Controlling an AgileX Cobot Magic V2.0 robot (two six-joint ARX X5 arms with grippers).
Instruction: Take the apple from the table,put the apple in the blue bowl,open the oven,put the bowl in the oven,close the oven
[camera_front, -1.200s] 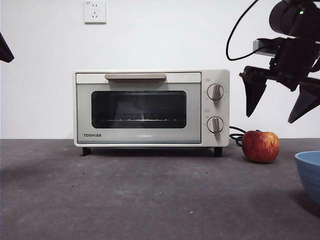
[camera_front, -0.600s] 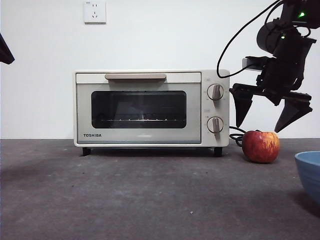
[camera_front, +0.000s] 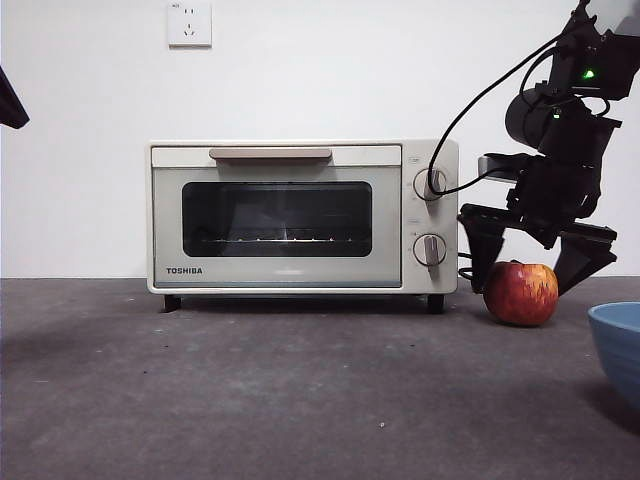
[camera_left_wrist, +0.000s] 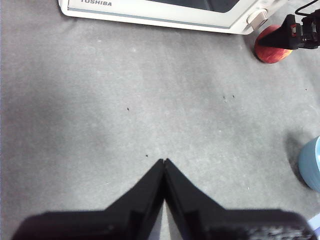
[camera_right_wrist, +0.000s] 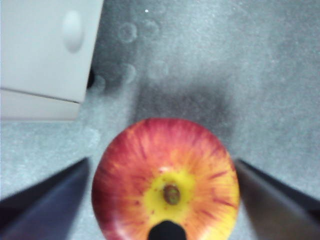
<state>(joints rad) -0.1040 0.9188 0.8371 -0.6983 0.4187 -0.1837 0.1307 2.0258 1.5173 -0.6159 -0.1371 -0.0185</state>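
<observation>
Next, my right gripper takes hold of the apple (camera_front: 521, 292) by its round red and yellow sides to get the apple into the blue bowl (camera_front: 618, 347).
The red apple (camera_front: 521, 292) (camera_right_wrist: 166, 180) (camera_left_wrist: 271, 46) sits on the dark grey table (camera_front: 300, 390) just right of the cream oven (camera_front: 303, 215), whose door is closed. My right gripper (camera_front: 534, 262) (camera_right_wrist: 162, 192) is open and lowered around the apple, one jaw on each side, not touching it. The blue bowl (camera_front: 618, 347) (camera_left_wrist: 311, 165) stands at the near right, cut off by the frame edge. My left gripper (camera_left_wrist: 164, 161) is shut and empty, hovering over bare table in front of the oven.
A black power cord (camera_front: 473, 272) lies behind the apple by the oven's right side. A white wall with a socket (camera_front: 189, 23) stands behind the oven.
The right gripper has come down and moved left from high above the apple until its open jaws straddle it. The apple, bowl and oven have not moved.
</observation>
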